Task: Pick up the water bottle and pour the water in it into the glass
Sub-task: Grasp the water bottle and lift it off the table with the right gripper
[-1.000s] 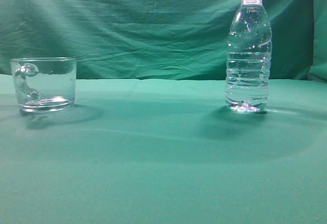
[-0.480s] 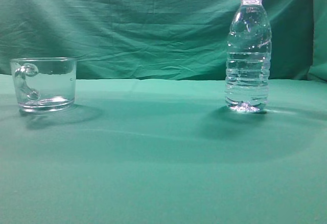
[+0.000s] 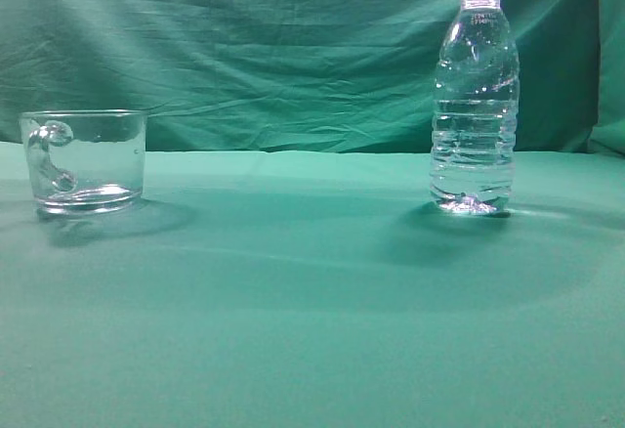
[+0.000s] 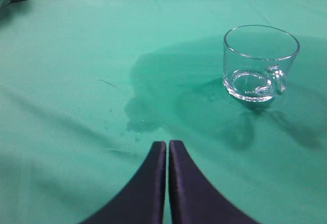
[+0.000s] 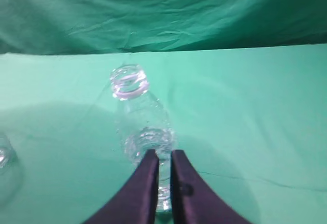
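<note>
The water bottle needs to be poured from, so my right gripper will next grab its straight ribbed body (image 3: 474, 135), because the shoulder (image 3: 479, 41) slopes in toward the open neck.
The water bottle (image 3: 474, 106) stands upright and uncapped on the green cloth at the right of the exterior view, with clear water (image 3: 474, 159) filling most of it. The glass (image 3: 86, 159) stands at the left, empty, with its handle toward the camera. Neither gripper shows in the exterior view. My left gripper (image 4: 167, 143) is shut and empty above the cloth, with the glass (image 4: 260, 63) ahead to its right. My right gripper (image 5: 164, 152) is closed to a narrow slit and holds nothing. The bottle (image 5: 138, 111) stands just beyond its tips.
A green cloth (image 3: 312, 301) covers the table, and a green backdrop (image 3: 273, 47) hangs behind it. A darker patch (image 4: 153, 91) lies on the cloth left of the glass in the left wrist view. The glass's edge shows at the far left of the right wrist view (image 5: 4, 157).
</note>
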You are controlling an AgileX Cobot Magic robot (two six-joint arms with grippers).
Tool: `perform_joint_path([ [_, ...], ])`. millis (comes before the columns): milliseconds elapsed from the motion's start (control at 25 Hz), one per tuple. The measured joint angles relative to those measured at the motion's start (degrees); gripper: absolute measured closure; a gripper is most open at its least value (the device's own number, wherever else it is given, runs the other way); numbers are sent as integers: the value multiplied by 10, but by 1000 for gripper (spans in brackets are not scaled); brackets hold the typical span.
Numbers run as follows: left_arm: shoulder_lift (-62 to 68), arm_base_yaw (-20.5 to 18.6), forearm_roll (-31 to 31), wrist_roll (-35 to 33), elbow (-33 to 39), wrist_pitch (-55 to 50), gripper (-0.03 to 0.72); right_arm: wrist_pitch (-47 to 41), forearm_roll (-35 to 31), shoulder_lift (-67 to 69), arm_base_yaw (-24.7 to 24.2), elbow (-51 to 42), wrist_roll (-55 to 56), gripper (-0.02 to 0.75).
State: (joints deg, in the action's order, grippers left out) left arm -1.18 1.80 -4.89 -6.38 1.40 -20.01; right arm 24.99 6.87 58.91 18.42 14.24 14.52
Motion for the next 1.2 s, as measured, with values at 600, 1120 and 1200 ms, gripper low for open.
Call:
perform_joint_path([
  [600, 0, 0, 0, 0, 0, 0, 688, 201, 54, 356, 5, 97, -8, 92],
  [1120, 0, 0, 0, 0, 0, 0, 688, 308, 54, 519, 5, 199, -9, 172],
  [1200, 0, 0, 0, 0, 0, 0, 688, 331, 54, 529, 5, 201, -18, 246],
])
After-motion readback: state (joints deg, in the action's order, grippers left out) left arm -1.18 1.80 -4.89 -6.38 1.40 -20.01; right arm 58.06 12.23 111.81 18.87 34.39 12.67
